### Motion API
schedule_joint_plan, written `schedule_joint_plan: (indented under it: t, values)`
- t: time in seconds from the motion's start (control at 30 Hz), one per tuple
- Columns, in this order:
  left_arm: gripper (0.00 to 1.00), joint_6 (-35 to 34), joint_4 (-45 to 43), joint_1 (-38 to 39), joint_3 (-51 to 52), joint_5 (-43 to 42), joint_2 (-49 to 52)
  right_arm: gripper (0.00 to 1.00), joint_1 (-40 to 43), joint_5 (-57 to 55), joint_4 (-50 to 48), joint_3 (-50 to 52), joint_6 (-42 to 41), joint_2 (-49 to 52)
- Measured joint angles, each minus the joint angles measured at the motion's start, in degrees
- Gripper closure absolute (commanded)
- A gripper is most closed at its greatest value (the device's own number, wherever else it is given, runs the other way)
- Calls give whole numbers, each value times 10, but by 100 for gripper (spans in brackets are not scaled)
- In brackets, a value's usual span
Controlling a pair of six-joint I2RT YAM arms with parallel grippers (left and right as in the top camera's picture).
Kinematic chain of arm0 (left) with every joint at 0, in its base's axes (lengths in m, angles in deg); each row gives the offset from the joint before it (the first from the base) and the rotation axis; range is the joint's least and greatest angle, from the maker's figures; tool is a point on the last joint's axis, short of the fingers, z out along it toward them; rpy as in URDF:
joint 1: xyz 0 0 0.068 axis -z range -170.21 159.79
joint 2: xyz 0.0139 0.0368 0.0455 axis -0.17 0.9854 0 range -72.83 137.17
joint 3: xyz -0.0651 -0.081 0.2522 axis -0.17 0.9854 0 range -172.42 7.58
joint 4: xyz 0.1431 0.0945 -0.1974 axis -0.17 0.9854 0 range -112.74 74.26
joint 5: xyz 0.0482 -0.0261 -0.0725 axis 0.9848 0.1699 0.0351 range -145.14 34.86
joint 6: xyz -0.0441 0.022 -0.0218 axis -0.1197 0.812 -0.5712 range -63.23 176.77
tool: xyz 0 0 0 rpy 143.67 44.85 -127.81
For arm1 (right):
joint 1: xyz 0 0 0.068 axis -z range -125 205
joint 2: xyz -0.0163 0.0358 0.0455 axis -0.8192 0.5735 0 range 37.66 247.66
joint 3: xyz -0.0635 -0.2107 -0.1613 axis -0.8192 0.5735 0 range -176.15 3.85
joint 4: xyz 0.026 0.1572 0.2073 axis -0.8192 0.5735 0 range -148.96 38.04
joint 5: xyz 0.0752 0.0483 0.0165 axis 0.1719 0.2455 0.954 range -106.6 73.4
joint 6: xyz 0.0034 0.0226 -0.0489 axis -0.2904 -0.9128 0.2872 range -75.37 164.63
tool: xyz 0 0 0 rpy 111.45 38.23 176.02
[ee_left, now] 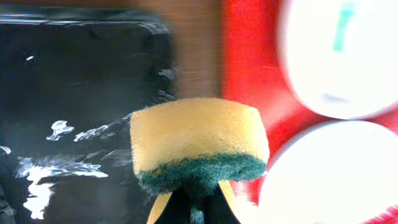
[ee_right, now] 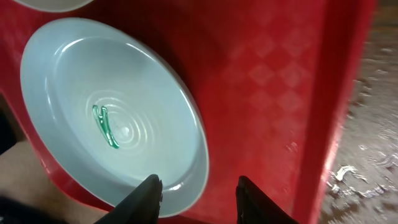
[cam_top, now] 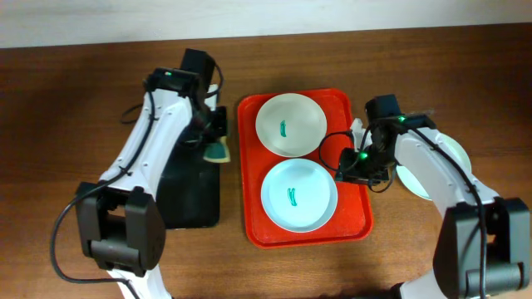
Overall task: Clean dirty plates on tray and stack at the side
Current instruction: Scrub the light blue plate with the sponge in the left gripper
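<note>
The near plate's rim [cam_top: 334,188] [ee_right: 204,176] is still below the fingers, so it is too early to close my right gripper, which would miss it. The gripper first goes lower now.
Two dirty plates lie on the red tray [cam_top: 249,170]: a far one [cam_top: 291,124] and a near one [cam_top: 299,195], each with a green smear at its centre. My right gripper [cam_top: 353,164] is open at the near plate's right edge. In the right wrist view one finger [ee_right: 149,196] hangs over that plate [ee_right: 112,112] and the other finger over bare tray [ee_right: 280,81], so the rim lies between them. My left gripper [cam_top: 214,137] is shut on a yellow sponge [ee_left: 199,140] with a green scouring face, left of the tray.
A black tray [cam_top: 191,195] lies left of the red one, under the sponge, and shows wet streaks [ee_left: 56,168]. A third pale plate [cam_top: 457,151] rests on the wooden table right of the red tray, largely covered by my right arm.
</note>
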Motion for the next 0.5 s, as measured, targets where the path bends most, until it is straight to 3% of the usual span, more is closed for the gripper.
schedule_joint_plan:
  t: [0.17,0.5]
  values:
    - [100,-3,-51,74,24,-43,0,64,-7,2,-70,48,0,8]
    - [100,-31,-120,176,75,-60,32,91,-8,-25,-205,134,-45,9]
